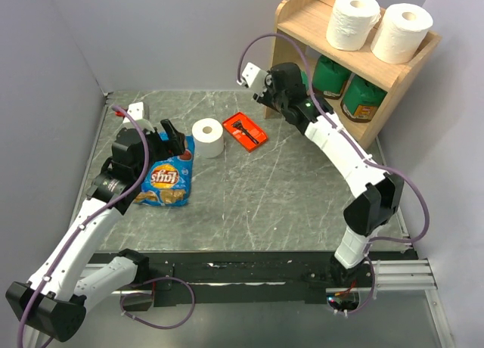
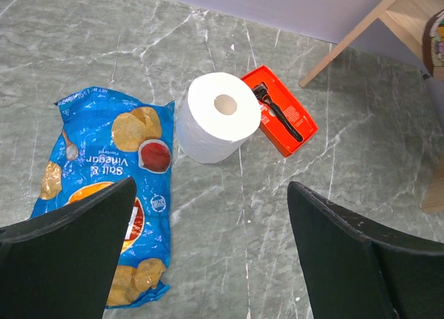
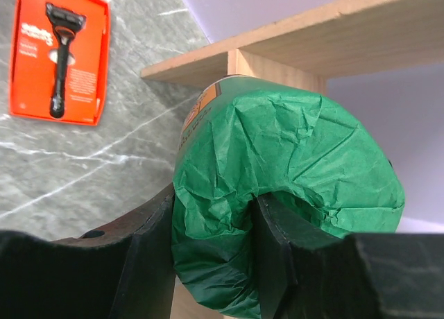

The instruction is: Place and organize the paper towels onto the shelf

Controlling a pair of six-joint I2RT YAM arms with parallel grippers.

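Observation:
My right gripper should keep holding the green roll and move it about 9 cm outward and about 4 cm to the right before letting go, because the roll's base [image 3: 191,128] sticks out past the lower shelf's front edge [image 3: 234,64].
Two white paper towels [image 1: 352,20] [image 1: 401,32] stand on the top tier of the wooden shelf [image 1: 306,19]. A third paper towel [image 1: 207,138] stands upright on the table, also in the left wrist view [image 2: 216,118]. My left gripper [image 1: 172,136] is open and empty, a short way short of that roll, its jaws wide apart [image 2: 211,185]. My right gripper [image 1: 291,87] is at the shelf's lower tier, shut on a green paper-wrapped canister [image 3: 277,166], with one finger [image 3: 274,229] pressed into its crumpled end. The shelf board [image 3: 333,35] is just above it.
Two more green canisters [image 1: 330,76] [image 1: 361,98] sit in the lower tier. A blue chip bag [image 1: 165,178] [image 2: 104,173] lies left of the loose roll. An orange razor box [image 1: 244,130] [image 2: 281,118] [image 3: 61,55] lies right of it. Grey walls enclose the table's left, back and right.

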